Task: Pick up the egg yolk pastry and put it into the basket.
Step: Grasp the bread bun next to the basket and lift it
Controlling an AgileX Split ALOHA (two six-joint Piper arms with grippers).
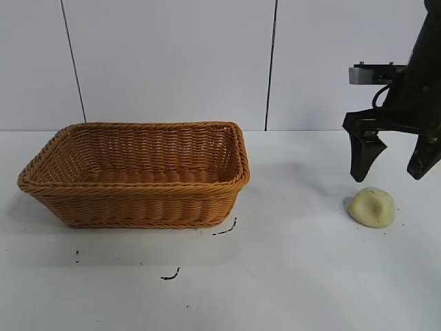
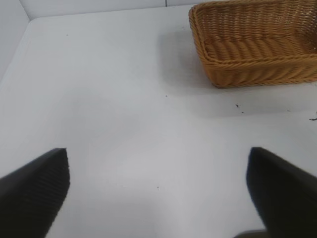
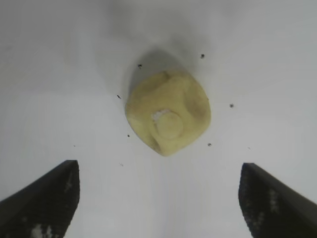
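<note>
My right gripper picks up the egg yolk pastry (image 1: 373,207) by its rounded sides next, to put it into the wicker basket.
The egg yolk pastry (image 1: 373,207) is a small pale yellow lump with a dent, lying on the white table at the right. My right gripper (image 1: 394,174) hangs open just above and slightly behind it, touching nothing. In the right wrist view the egg yolk pastry (image 3: 168,112) lies ahead of the right gripper (image 3: 159,171), outside the wide gap between its fingers. The orange-brown wicker basket (image 1: 135,205) stands at the left of the table with nothing in it. The basket (image 2: 257,67) also shows in the left wrist view, far from my left gripper (image 2: 157,156), which is open over bare table.
Small dark marks (image 1: 171,276) dot the white table in front of the basket. A white panelled wall (image 1: 172,62) with dark seams closes off the back. Bare table lies between the basket and the pastry.
</note>
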